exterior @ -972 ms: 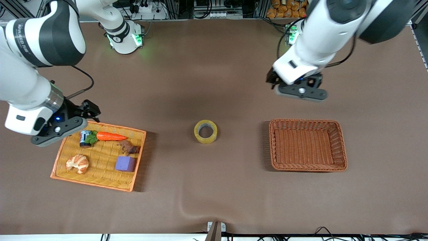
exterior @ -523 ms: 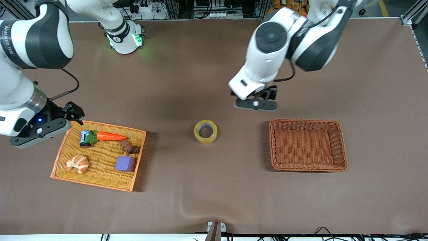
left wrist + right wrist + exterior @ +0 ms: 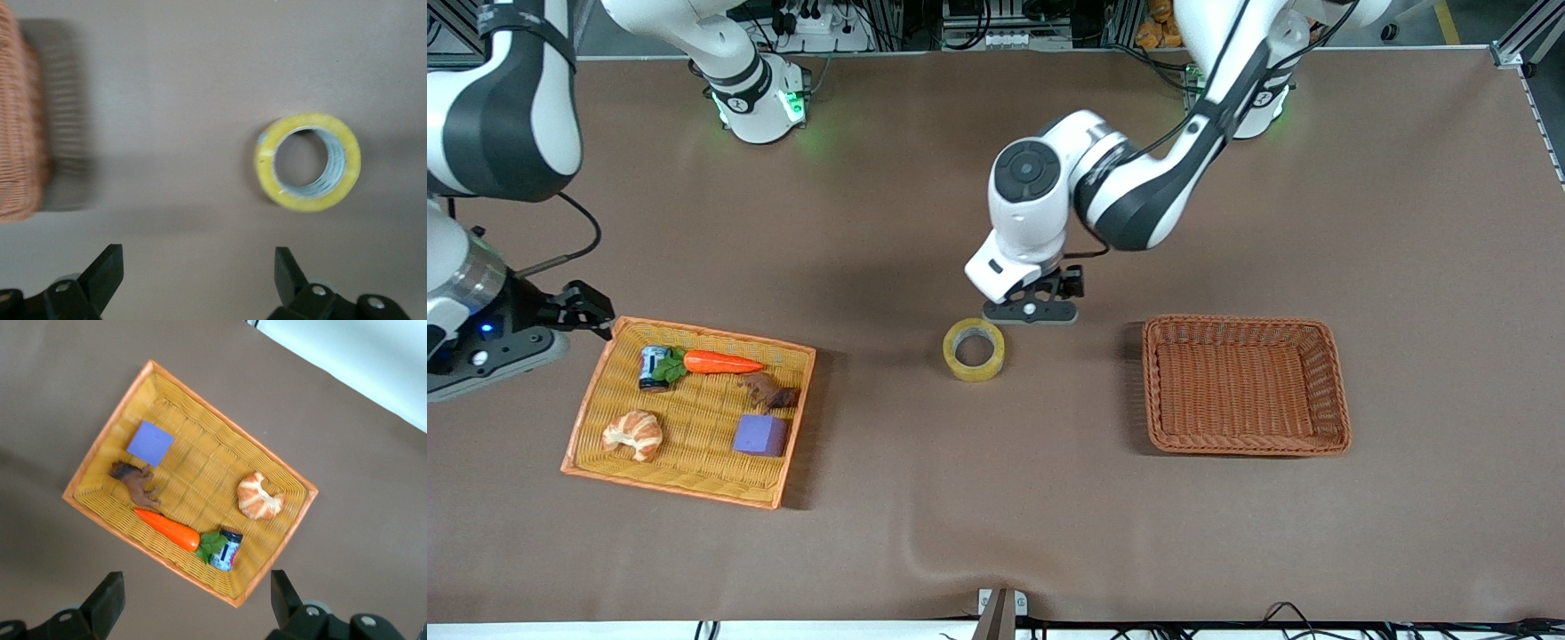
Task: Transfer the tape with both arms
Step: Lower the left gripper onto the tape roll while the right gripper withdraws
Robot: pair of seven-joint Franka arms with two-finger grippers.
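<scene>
The tape needs to go into the brown wicker basket (image 3: 1246,385). My left gripper should next grab the tape's yellow ring (image 3: 994,332) to carry it there.
The tape (image 3: 974,349), a yellowish ring, lies flat on the brown table midway between the two baskets. My left gripper (image 3: 1039,300) hovers low over the bare table right beside the tape, toward the robots' bases. In the left wrist view the tape (image 3: 310,200) lies apart from the open left gripper (image 3: 197,257), with only table between the fingers. My right gripper (image 3: 591,311) hangs open over the table by the yellow tray's corner. The right gripper (image 3: 197,580) holds nothing.
The yellow tray (image 3: 703,409) toward the right arm's end holds a carrot (image 3: 723,362), a can (image 3: 653,366), a croissant (image 3: 633,434), a purple cube (image 3: 761,435) and a brown toy (image 3: 769,391). An empty brown wicker basket (image 3: 1245,391) stands toward the left arm's end.
The left arm has swung from above the brown basket's end across and down to beside the tape. The right arm has drawn back off the yellow tray's corner.
</scene>
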